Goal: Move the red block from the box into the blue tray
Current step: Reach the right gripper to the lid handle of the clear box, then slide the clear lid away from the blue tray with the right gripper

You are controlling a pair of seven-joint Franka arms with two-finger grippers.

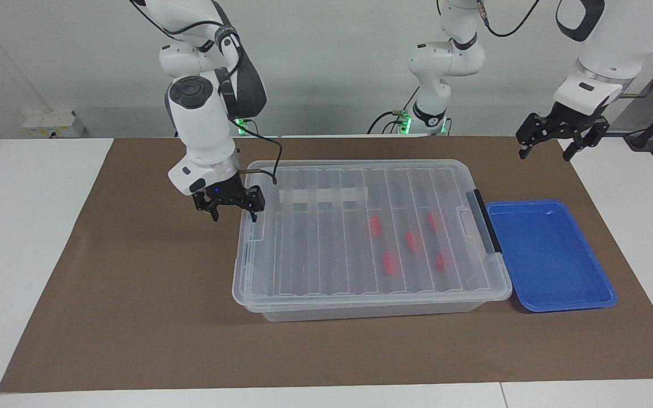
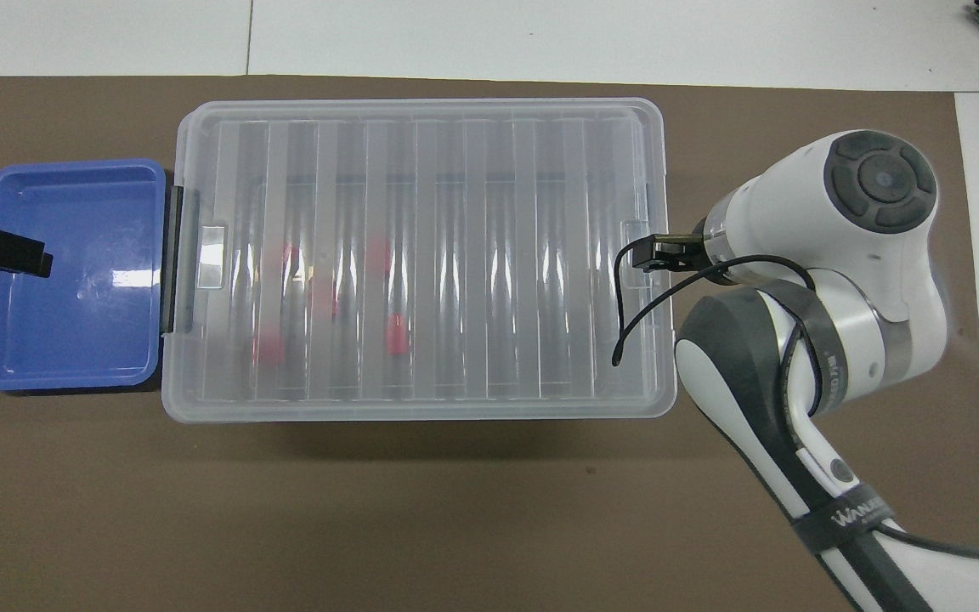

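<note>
The robot's left gripper will grab the red block by its middle (image 2: 323, 300) to bring it out of the box into the blue tray (image 2: 73, 297).
The box (image 1: 304, 266) is a clear bin with its ribbed lid on; it also shows in the overhead view (image 2: 421, 136). Several red blocks lie inside under the lid, seen in the facing view (image 1: 375, 226) and in the overhead view (image 2: 396, 334). The blue tray (image 1: 547, 255) lies empty against the box's black-clip end (image 1: 485, 221), toward the left arm's end. My right gripper (image 1: 234, 214) is open and empty, low at the box's other end by the lid rim. My left gripper (image 1: 546, 152) is open, raised by the blue tray (image 2: 73, 297); one of its fingers (image 2: 5, 252) shows over the tray.
A brown mat (image 1: 134, 317) covers the table under the box and tray. A white strip (image 1: 322, 195) is on the lid. A black cable (image 2: 625, 314) hangs from the right wrist over the lid's end.
</note>
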